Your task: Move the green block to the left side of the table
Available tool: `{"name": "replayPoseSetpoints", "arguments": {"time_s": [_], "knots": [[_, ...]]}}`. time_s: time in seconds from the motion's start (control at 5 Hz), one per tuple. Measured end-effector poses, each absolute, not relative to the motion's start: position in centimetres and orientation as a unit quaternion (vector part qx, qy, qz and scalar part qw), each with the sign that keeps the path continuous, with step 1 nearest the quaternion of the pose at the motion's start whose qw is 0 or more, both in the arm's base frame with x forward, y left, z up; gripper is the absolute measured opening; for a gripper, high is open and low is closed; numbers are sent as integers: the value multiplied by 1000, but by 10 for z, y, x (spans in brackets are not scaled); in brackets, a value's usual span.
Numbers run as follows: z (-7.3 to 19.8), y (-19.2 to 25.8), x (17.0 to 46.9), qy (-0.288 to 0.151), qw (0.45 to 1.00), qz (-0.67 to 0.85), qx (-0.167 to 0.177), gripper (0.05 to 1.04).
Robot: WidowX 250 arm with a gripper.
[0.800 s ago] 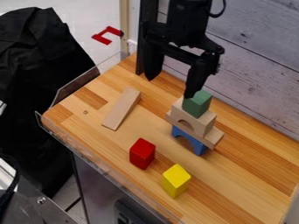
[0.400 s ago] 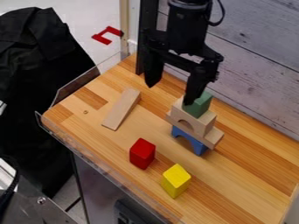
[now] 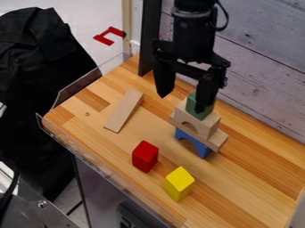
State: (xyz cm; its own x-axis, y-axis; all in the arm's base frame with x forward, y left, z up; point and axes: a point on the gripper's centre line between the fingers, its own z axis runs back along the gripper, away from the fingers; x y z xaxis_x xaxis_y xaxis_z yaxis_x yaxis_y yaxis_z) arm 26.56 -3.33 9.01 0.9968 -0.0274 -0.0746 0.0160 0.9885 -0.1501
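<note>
The gripper grabs the green block [image 3: 191, 106] by its opposite sides next, to move the block off the natural wood arch and across the table.
The green block [image 3: 191, 106] sits on top of a small stack, on a natural wood arch [image 3: 205, 126]. The black gripper [image 3: 182, 102] hangs at the stack with its fingers wide apart. Its right finger is in front of the green block and hides part of it; whether they touch I cannot tell. The left finger is over the wooden table [image 3: 238, 178], left of the stack, with nothing between it and the other finger that I can see held.
Under the arch lie a wood plank [image 3: 218, 140] and a blue arch [image 3: 201, 149]. A red block [image 3: 145, 156] and a yellow block [image 3: 179, 183] stand in front. Another flat plank [image 3: 124, 111] lies to the left. A clear rim [image 3: 107, 166] edges the table.
The gripper has come lower and slightly to the right, so its right finger now covers more of the green block. The blocks have stayed where they were.
</note>
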Motion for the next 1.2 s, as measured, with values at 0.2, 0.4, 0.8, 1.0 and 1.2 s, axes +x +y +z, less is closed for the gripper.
{"name": "replayPoseSetpoints", "arguments": {"time_s": [0.2, 0.4, 0.8, 1.0, 1.2], "knots": [[81, -37, 274, 42, 996, -12, -71, 999], [75, -37, 282, 50, 998, -10, -48, 999], [69, -42, 288, 60, 998, -13, -22, 999], [63, -43, 287, 72, 997, -8, -16, 999], [61, -42, 289, 66, 998, -1, -16, 946]]}}
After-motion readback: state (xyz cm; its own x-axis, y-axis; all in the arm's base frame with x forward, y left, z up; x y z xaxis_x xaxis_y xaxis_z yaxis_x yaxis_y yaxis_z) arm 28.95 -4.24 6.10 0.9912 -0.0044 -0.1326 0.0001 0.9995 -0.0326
